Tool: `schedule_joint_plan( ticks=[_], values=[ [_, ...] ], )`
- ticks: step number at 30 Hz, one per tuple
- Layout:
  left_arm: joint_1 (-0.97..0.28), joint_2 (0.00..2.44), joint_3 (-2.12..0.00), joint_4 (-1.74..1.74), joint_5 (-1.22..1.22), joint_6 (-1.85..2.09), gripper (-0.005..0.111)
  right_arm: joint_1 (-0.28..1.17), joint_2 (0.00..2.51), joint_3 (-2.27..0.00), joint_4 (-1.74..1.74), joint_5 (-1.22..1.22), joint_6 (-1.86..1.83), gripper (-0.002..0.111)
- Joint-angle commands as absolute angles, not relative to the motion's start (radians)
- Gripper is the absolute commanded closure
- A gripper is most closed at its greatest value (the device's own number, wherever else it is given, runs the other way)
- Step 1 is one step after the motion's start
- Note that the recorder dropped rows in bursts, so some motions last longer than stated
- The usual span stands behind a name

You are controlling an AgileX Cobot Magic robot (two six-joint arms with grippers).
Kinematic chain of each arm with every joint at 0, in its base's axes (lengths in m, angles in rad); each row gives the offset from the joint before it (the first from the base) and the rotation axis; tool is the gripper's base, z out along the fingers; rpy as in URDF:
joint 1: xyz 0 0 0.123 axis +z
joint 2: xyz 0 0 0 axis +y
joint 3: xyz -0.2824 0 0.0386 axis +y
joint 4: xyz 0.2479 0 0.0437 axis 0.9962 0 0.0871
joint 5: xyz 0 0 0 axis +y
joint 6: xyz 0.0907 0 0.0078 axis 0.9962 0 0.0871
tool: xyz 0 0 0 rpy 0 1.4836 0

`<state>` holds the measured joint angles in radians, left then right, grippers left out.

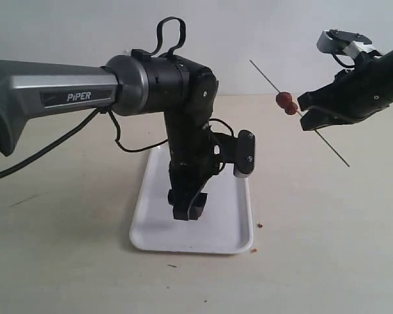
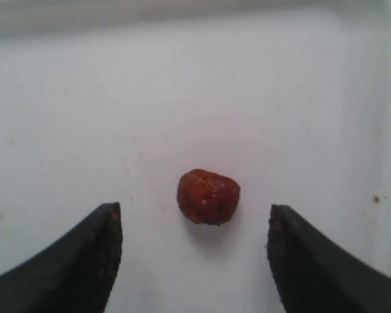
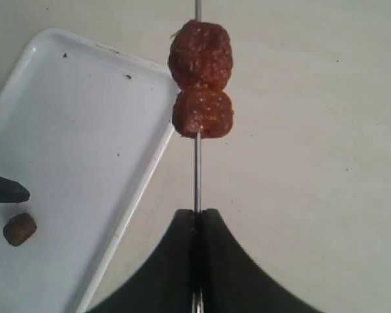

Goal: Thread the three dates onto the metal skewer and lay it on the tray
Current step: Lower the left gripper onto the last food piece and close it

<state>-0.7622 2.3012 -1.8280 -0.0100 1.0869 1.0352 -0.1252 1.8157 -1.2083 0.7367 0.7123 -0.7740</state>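
Note:
The left gripper should next grab the loose date by its plump sides, so that it can thread the date onto the metal skewer.
Two dates sit threaded on the thin metal skewer, and my right gripper is shut on the rod just behind them. In the exterior view that gripper holds the skewer tilted in the air to the right of the tray, with the dates on it. The third date lies loose on the white tray. My left gripper hangs open right over it, one finger on each side, not touching. In the exterior view the left gripper hides this date; the tray lies below.
A few brown crumbs lie on the beige table beside the tray's right edge. The left arm's black cable loops down behind the tray. A pale wall stands at the back.

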Motion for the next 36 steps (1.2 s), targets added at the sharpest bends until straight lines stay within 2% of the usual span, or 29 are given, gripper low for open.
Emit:
schedule_joint_plan(
  ticks=[1, 15, 23, 36],
  values=[
    [-0.767, 2.304, -1.823, -0.009, 1.060, 1.042, 0.044, -0.127, 1.802, -1.212, 0.748, 0.718, -0.783, 0.108],
    [-0.767, 2.355, -1.823, -0.011, 1.042, 1.040, 0.044, -0.127, 1.802, -1.212, 0.748, 0.718, -0.783, 0.108],
    [-0.767, 2.358, -1.823, -0.018, 1.056, 1.036, 0.069, -0.127, 1.802, -1.212, 0.748, 0.718, -0.783, 0.108],
    [-0.767, 2.358, -1.823, -0.018, 1.067, 1.010, 0.070, -0.127, 1.805, -1.212, 0.752, 0.718, -0.783, 0.108]
  ],
)
